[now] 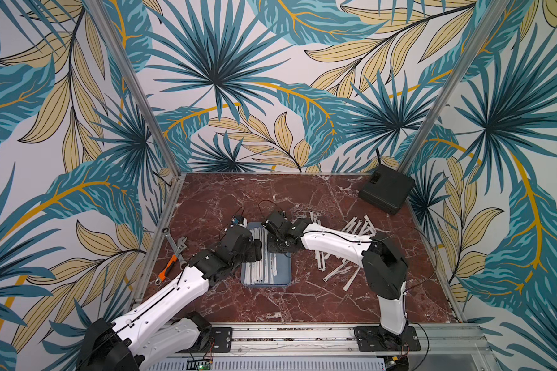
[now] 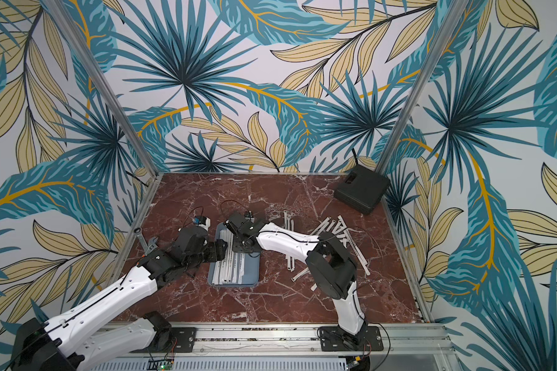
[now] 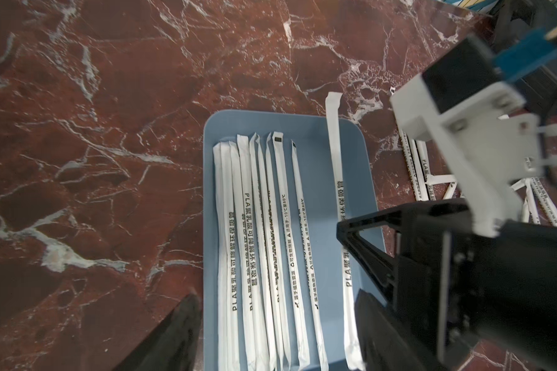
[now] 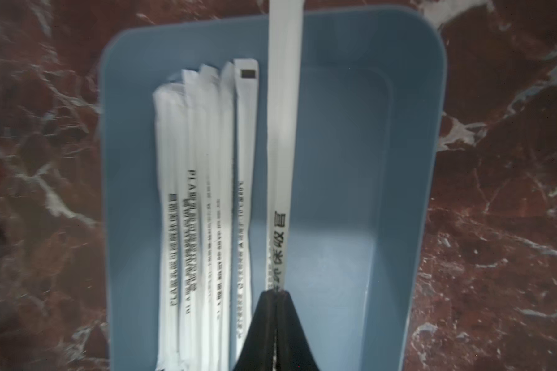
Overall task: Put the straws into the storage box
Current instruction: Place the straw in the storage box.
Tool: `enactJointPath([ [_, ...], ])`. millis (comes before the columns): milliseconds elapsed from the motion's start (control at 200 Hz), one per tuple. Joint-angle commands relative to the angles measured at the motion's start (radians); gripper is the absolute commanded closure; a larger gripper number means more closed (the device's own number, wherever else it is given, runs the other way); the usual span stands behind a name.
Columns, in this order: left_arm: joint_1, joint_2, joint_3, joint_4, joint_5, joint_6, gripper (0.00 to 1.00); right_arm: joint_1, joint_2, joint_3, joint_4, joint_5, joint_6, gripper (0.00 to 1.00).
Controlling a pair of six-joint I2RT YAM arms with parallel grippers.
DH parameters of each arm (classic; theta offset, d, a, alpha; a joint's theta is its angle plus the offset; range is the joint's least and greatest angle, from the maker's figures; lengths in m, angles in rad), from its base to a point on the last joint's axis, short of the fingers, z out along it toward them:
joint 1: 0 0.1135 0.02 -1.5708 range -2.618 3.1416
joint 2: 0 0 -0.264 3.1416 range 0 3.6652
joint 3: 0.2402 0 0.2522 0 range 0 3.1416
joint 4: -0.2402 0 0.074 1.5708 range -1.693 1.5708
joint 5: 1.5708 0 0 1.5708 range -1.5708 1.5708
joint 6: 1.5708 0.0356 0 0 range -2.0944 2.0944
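My right gripper must keep holding the straw (image 4: 283,111) until it lies beside the others: it hangs high above the box's bottom. I should lower my right gripper about 6 cm first, then let go of the straw.
The grey-blue storage box (image 1: 284,274) (image 2: 251,271) (image 3: 315,128) (image 4: 351,160) lies mid-table. Several wrapped white straws (image 1: 260,268) (image 3: 264,225) (image 4: 206,192) lie lengthwise along one side of it. My right gripper (image 1: 278,248) (image 4: 275,290) hangs over the box's far end, shut on one more straw (image 3: 334,160) (image 4: 283,128). That straw runs along the box, and its free end reaches past the rim. My left gripper (image 1: 257,250) (image 3: 277,295) hovers over the box's left side, open, with nothing gripped. More straws (image 1: 344,263) (image 2: 351,237) lie scattered on the table to the right, partly hidden by the right arm.
Metal wrenches (image 1: 174,247) and an orange-handled tool (image 1: 168,269) lie by the left edge of the table. A black box with a cable (image 1: 386,191) sits in the back right corner. Aluminium frame posts and rails border the marble table.
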Motion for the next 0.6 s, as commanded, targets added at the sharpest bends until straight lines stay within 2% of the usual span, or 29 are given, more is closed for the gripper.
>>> enactJointPath([
  [0,0.003,0.01,-0.04,0.037,0.044,-0.022,0.2,-0.003,0.035,0.005,-0.045,0.008,0.013,0.92],
  [150,0.003,0.039,-0.027,0.048,0.058,-0.018,0.2,0.001,0.106,0.023,-0.031,-0.071,0.022,0.92],
  [596,0.002,0.041,-0.03,0.055,0.057,-0.017,0.2,0.011,0.171,0.091,-0.047,-0.086,0.003,0.91],
])
